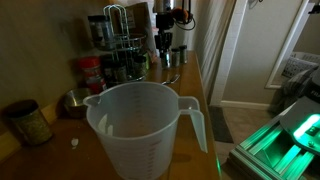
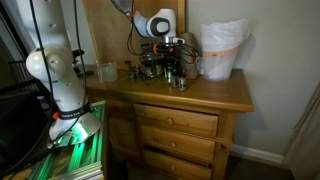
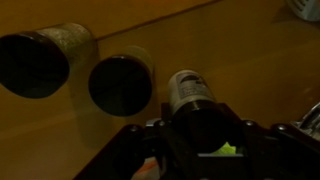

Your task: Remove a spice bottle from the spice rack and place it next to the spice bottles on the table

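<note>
The spice bottle is upright and low over flat, empty table and would stand beside the two black-capped bottles, so my gripper releases it next.
In the wrist view my gripper (image 3: 205, 130) is shut on a spice bottle (image 3: 188, 90) with a pale label and a black cap. It holds the bottle upright just above the wooden table top (image 3: 250, 50). Two more black-capped spice bottles (image 3: 120, 85) (image 3: 35, 62) stand on the table close beside it. In both exterior views the gripper (image 1: 163, 42) (image 2: 170, 62) hangs low next to the wire spice rack (image 1: 120, 35) (image 2: 148, 62) at the back of the dresser top. The table bottles show near the gripper (image 1: 178, 55).
A large white measuring jug (image 1: 150, 125) (image 2: 108, 71) stands at one end of the dresser top. A red-labelled jar (image 1: 92, 72), a metal bowl (image 1: 75, 100) and a dark jar (image 1: 28, 122) are near it. A bin lined with a white plastic bag stands at the far end.
</note>
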Tool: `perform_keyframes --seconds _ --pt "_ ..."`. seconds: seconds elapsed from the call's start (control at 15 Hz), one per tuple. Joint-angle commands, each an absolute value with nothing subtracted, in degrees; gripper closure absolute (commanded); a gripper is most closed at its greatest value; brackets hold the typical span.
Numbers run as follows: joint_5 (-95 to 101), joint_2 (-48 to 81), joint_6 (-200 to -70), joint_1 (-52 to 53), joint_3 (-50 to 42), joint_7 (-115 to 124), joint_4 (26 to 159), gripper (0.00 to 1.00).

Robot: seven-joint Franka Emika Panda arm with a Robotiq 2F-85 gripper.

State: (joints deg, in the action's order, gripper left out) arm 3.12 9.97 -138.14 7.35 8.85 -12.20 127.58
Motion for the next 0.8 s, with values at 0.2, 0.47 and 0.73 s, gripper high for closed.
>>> perform_keyframes --seconds 0.2,0.47,0.73 --pt "0.9 10.75 -137.74 6.73 9.12 -13.89 126.66 0.25" --pt "0.89 8.72 -138.25 7.2 9.3 -13.02 127.45 0.01" --pt "2.59 0.6 -139.62 8.33 9.72 -11.33 132.13 0.0"
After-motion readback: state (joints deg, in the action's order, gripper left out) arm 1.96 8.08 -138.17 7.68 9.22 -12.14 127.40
